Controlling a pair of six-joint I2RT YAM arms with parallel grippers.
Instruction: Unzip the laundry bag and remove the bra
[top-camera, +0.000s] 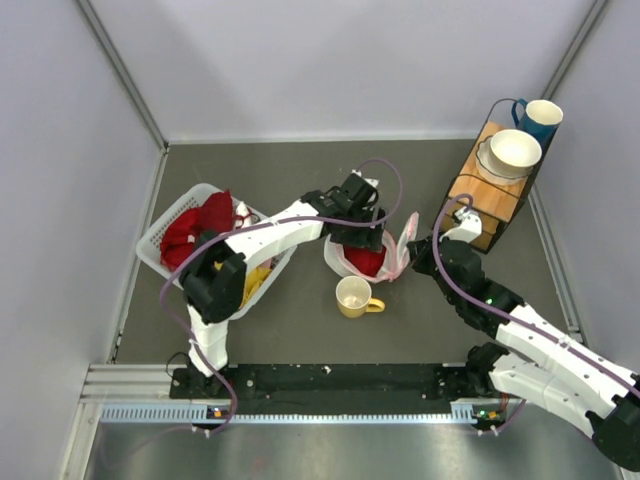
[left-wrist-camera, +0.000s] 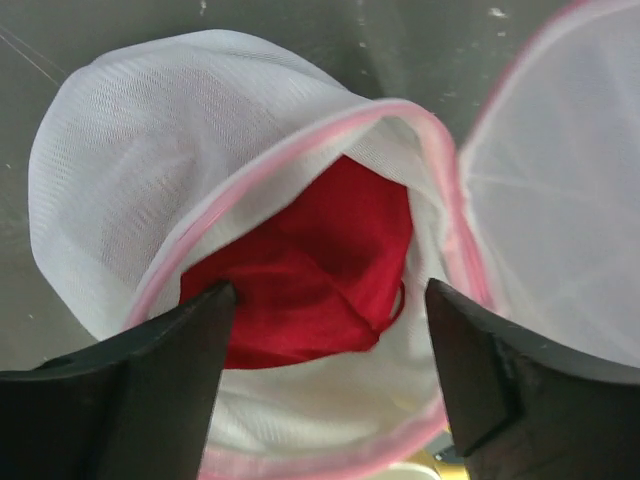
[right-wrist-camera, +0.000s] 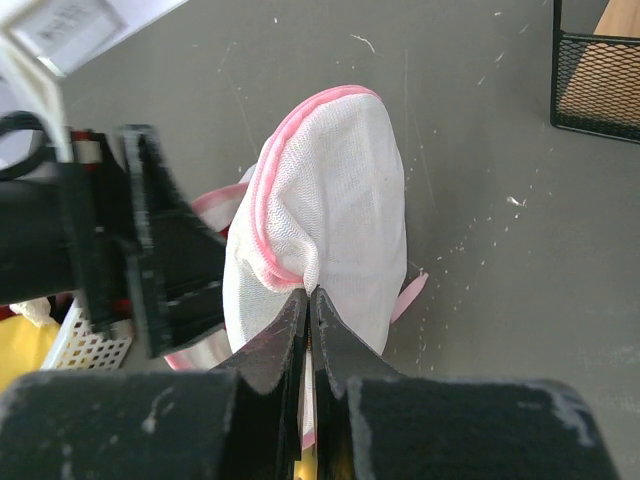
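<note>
My left gripper grabs the red garment by its top (top-camera: 365, 261) (left-wrist-camera: 325, 240) next, since it lies over the white bra inside the bag's pink-trimmed opening and needs to come out first.
The laundry bag (top-camera: 338, 258) (left-wrist-camera: 130, 170) (right-wrist-camera: 340, 190), white mesh with pink trim, lies unzipped mid-table with its mouth gaping. Inside sits a red garment with a thin strap loop. My left gripper (top-camera: 362, 238) (left-wrist-camera: 330, 290) hangs open just above the mouth, a finger (left-wrist-camera: 180, 340) on either side of the red fabric, touching nothing. My right gripper (top-camera: 416, 248) (right-wrist-camera: 310, 292) is shut on the bag's raised flap at its pink edge, holding it up on the right.
A yellow mug (top-camera: 352, 297) stands just in front of the bag. A white slatted basket (top-camera: 158, 240) with red and yellow clothes sits at the left. A wire rack (top-camera: 490, 195) (right-wrist-camera: 600, 80) at the back right carries a bowl (top-camera: 515, 150) and a blue mug (top-camera: 541, 118).
</note>
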